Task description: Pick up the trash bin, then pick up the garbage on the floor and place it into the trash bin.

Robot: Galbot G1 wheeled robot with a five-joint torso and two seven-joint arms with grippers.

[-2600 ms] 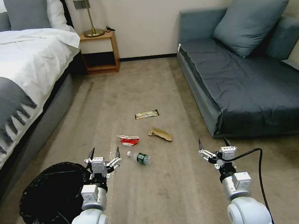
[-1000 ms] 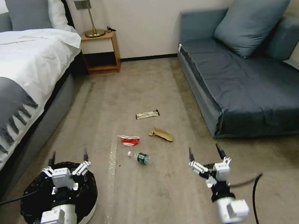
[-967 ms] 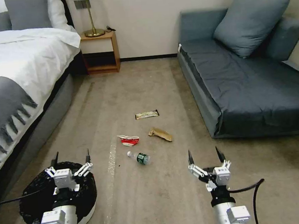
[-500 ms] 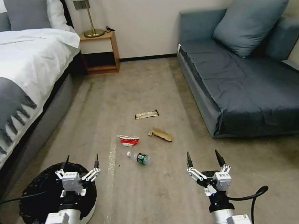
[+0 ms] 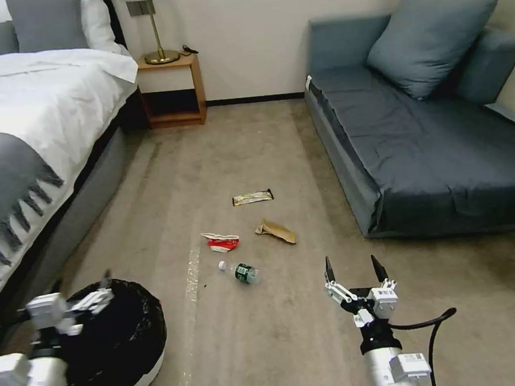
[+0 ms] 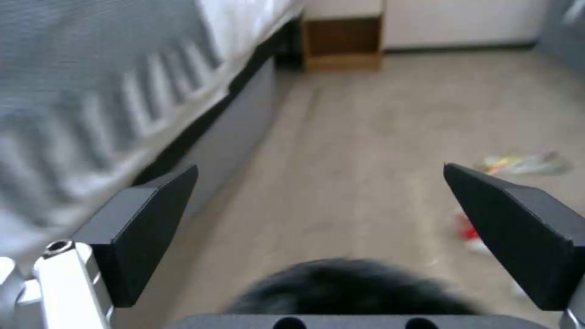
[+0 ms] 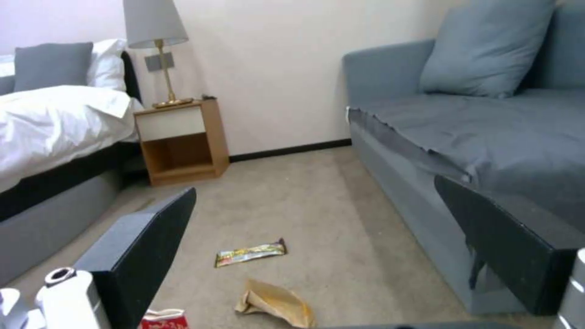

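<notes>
I should next pick up the trash bin by its bed-side rim with my left gripper. This will keep the trash bin's wide opening point(image 5: 119, 336) open for the garbage.
The trash bin point(image 5: 124, 346), a low white bin with a black bag, stands on the carpet at the near left. My left gripper point(image 5: 78, 293) hangs open over the bin's left rim on the bed side, and the left wrist view shows the bin point(image 6: 347, 285) just below its spread fingers. The garbage lies mid-floor: a crushed bottle point(image 5: 243, 272), a red-white carton point(image 5: 221, 241), a brown paper bag point(image 5: 276, 231) and a gold-black wrapper point(image 5: 252, 197). My right gripper point(image 5: 352, 267) is open and empty, to the right of the bottle and nearer to me.
A bed point(image 5: 22, 152) with a grey fringed throw runs along the left. A wooden nightstand point(image 5: 172, 89) with a lamp stands at the back wall. A blue sofa point(image 5: 432, 143) lines the right side. Bare carpet lies between them.
My left gripper has swung left from above the bin's right side to its bed-side rim, blurred by the motion. The right gripper has barely shifted. The garbage and the bin lie where they were.
</notes>
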